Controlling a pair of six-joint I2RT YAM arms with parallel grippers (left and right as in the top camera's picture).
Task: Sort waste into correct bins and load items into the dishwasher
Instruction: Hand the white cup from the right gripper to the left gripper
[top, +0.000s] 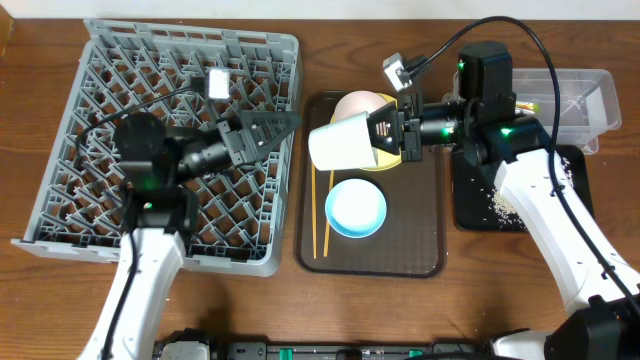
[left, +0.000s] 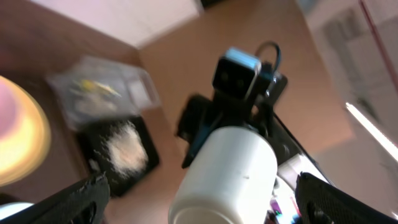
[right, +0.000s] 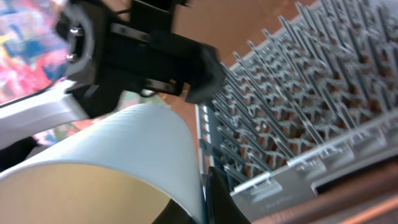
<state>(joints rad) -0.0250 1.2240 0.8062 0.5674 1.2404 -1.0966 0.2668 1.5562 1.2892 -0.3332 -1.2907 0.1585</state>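
Observation:
My left gripper should grab the small white cup (top: 340, 143) by its closed base next, leaving the cup's rim free to go first into the grey dish rack.
My right gripper (top: 383, 133) is shut on the rim of the small white cup (top: 340, 143) and holds it on its side above the brown tray's left part. My left gripper (top: 285, 128) is open over the right edge of the grey dish rack (top: 90, 190), pointing at the cup and a little apart from it. In the left wrist view the cup (left: 227, 174) lies between my open fingers (left: 205, 205). In the right wrist view the cup (right: 106, 162) fills the foreground, gripped by my right gripper (right: 205, 205). The yellow plate (top: 392, 160), the blue saucer (top: 356, 208) and the chopsticks (top: 320, 215) lie on the brown tray.
The brown serving tray (top: 420, 240) is in the middle. A pale pinkish rounded shape (top: 358, 103) sits on the yellow plate. The black tray (top: 475, 200) at the right holds rice scraps (top: 500, 203). The clear tub (top: 590, 100) behind it holds a wrapper (top: 527, 104).

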